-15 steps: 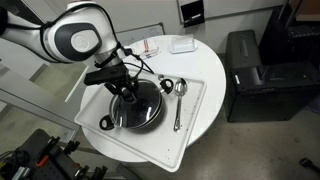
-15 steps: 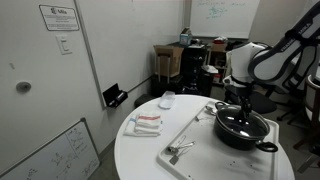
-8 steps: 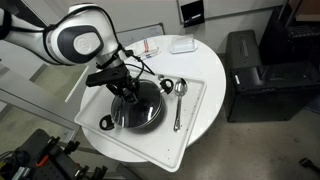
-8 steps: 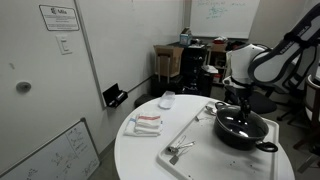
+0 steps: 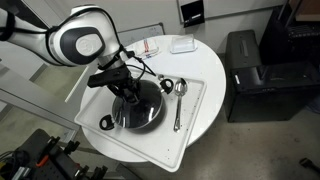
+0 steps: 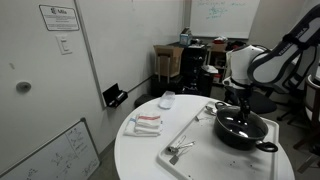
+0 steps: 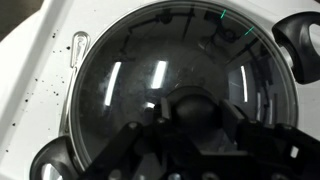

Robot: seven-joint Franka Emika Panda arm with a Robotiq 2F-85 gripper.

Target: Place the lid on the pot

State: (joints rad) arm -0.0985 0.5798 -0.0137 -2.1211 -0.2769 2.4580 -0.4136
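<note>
The glass lid lies level over the pot with its rim all around and would rest on the pot, so the lid leaves my gripper now.
The black pot (image 5: 150, 118) stands on a white tray (image 5: 196, 115) on the round white table, and shows in both exterior views (image 6: 243, 131). The glass lid (image 7: 115, 90) with its metal rim lies level over the pot and fills the wrist view. My gripper (image 5: 127, 91) reaches straight down over the pot's middle (image 6: 243, 110). In the wrist view my gripper (image 7: 197, 114) has its fingers (image 7: 164, 112) pressed against both sides of the lid's dark knob (image 7: 195, 102). The pot's short black handles (image 7: 300, 45) show at the view's corners.
Metal spoons (image 5: 179, 98) lie on the tray beside the pot and show in an exterior view (image 6: 181, 149). A folded cloth (image 5: 152, 46) and a small white box (image 5: 181, 45) lie at the table's far side. A black cabinet (image 5: 262, 75) stands beside the table.
</note>
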